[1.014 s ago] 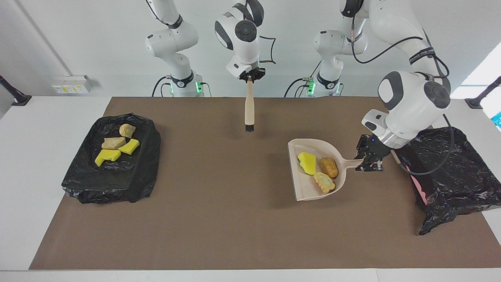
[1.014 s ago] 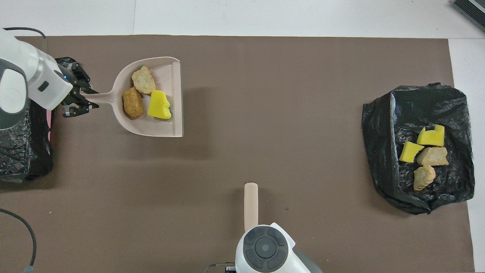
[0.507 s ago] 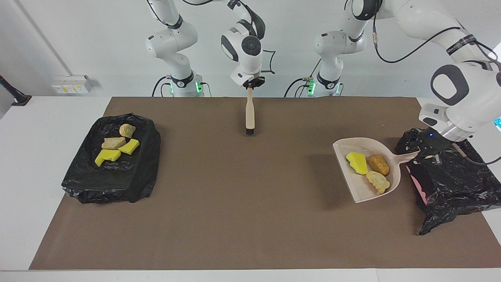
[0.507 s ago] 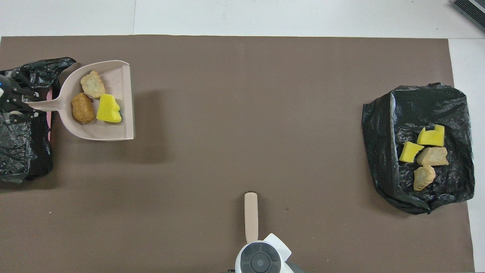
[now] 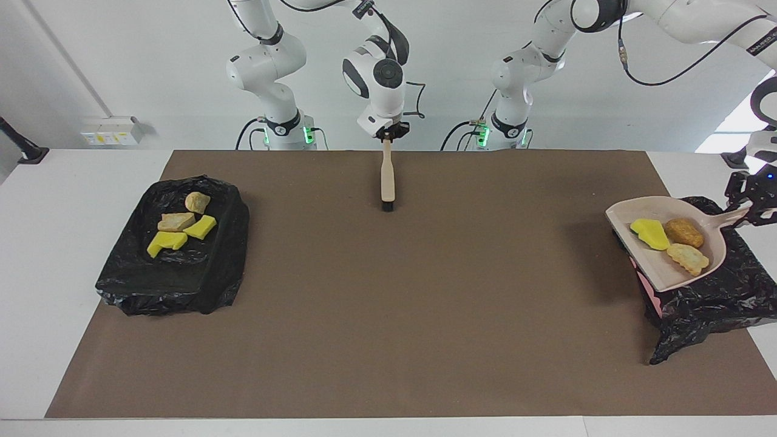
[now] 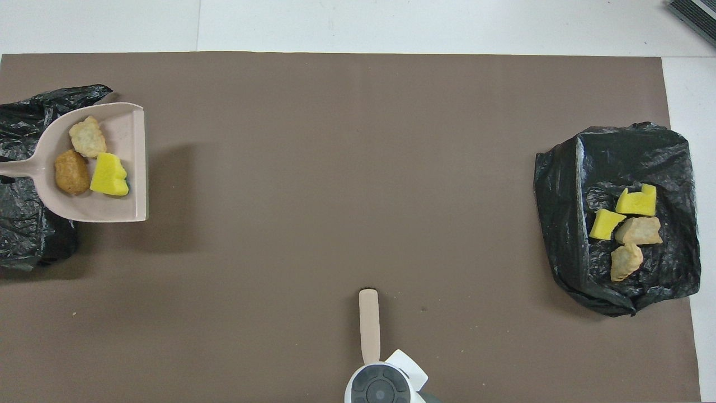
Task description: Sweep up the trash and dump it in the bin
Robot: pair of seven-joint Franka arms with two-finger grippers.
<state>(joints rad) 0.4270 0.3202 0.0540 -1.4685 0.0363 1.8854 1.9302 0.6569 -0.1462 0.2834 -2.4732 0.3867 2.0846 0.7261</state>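
The beige brush is down at the brown mat, its shadow close beside it, so my right gripper should open its fingers.
My left gripper is shut on the handle of the beige dustpan and holds it up over the edge of the black-bagged bin at the left arm's end of the table. Three pieces of trash lie in the pan: a yellow sponge piece, a brown chunk and a tan chunk. The overhead view shows the dustpan and bin, with that gripper out of frame. My right gripper is shut on the beige brush, which hangs bristles down over the mat's middle near the robots.
A second black bag-lined tray sits at the right arm's end of the table, with several yellow and tan scraps in it. The brown mat covers the table between the two bags.
My left arm has carried the loaded dustpan toward the left arm's end, from over the mat to over the bin's edge. My right arm has drawn the brush back toward the robots.
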